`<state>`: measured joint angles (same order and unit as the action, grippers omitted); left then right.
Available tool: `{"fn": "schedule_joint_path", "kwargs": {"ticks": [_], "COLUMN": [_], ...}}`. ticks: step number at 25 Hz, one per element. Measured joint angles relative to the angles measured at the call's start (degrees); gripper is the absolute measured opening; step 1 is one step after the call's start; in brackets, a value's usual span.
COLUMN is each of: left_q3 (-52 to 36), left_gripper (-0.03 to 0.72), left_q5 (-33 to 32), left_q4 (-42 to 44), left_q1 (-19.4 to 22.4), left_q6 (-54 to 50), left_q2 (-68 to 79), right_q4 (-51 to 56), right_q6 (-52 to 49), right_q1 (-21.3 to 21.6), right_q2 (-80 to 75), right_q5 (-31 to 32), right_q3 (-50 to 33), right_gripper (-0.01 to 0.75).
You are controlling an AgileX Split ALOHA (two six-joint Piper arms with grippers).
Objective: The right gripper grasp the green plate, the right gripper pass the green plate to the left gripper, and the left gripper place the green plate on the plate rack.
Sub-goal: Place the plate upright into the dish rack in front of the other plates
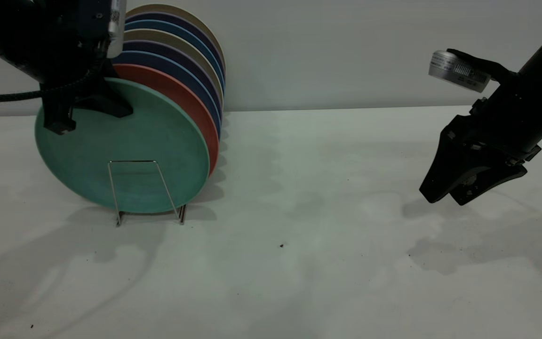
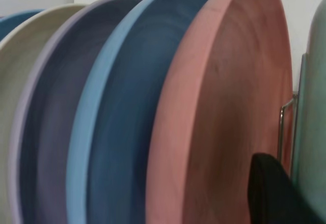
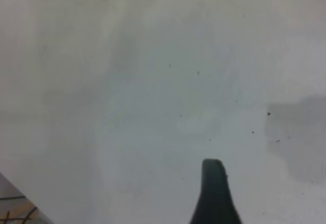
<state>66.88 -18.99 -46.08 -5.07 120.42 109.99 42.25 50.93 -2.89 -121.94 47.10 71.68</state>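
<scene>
The green plate's lower edge sits down between the plate rack's front wires, so it is time for my left gripper to release the green plate now.
The green plate (image 1: 125, 155) stands upright at the front of the plate rack (image 1: 113, 188), its lower edge down between the wires. My left gripper (image 1: 64, 126) is at the plate's upper left rim and is shut on it. In the left wrist view one of its fingers (image 2: 272, 193) sits between the salmon-pink plate (image 2: 224, 112) and the green plate (image 2: 313, 132); the other finger is hidden. My right gripper (image 1: 445, 200) hangs open and empty above the table at the far right, well away from the plates. One of its fingers (image 3: 214, 193) shows over bare table.
Behind the green plate the rack holds the salmon-pink plate (image 1: 191, 108) and several blue, purple and olive-tan plates (image 1: 195, 52), all upright against the back wall. A rack wire (image 2: 281, 127) shows beside the green plate. The white table (image 1: 299, 212) stretches between the two arms.
</scene>
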Motion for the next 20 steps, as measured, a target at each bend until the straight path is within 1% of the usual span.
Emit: {"fn": "schedule_joint_path", "kwargs": {"ticks": [5,8,11,13,16,20], "left_q3": [0.0,0.0,0.0,0.0,0.0,0.0], "left_gripper": [0.130,0.148,0.197,0.247,0.301,0.322], "left_q5": [0.1,0.1,0.1,0.1,0.0,-0.2], "left_q4": [-0.2,-0.2,-0.2,-0.2,-0.3,-0.2], "left_q1": [0.0,0.0,0.0,0.0,0.0,0.0], "left_q6": [0.0,0.0,-0.1,-0.1,-0.1,-0.1], "left_q2": [0.0,0.0,0.0,0.0,-0.2,-1.5], "right_q4": [0.0,0.0,0.0,0.0,-0.1,-0.2], "right_q6": [0.0,0.0,0.0,0.0,0.0,0.0], "right_q1": [0.0,0.0,0.0,0.0,0.0,0.0], "right_q2": [0.0,0.0,0.0,0.0,0.0,0.0], "right_q5": [0.0,0.0,0.0,0.0,0.0,0.0], "right_q3": [0.0,0.0,0.0,0.0,0.0,0.0], "right_gripper": [0.580,0.580,0.580,0.580,0.580,0.580]}}
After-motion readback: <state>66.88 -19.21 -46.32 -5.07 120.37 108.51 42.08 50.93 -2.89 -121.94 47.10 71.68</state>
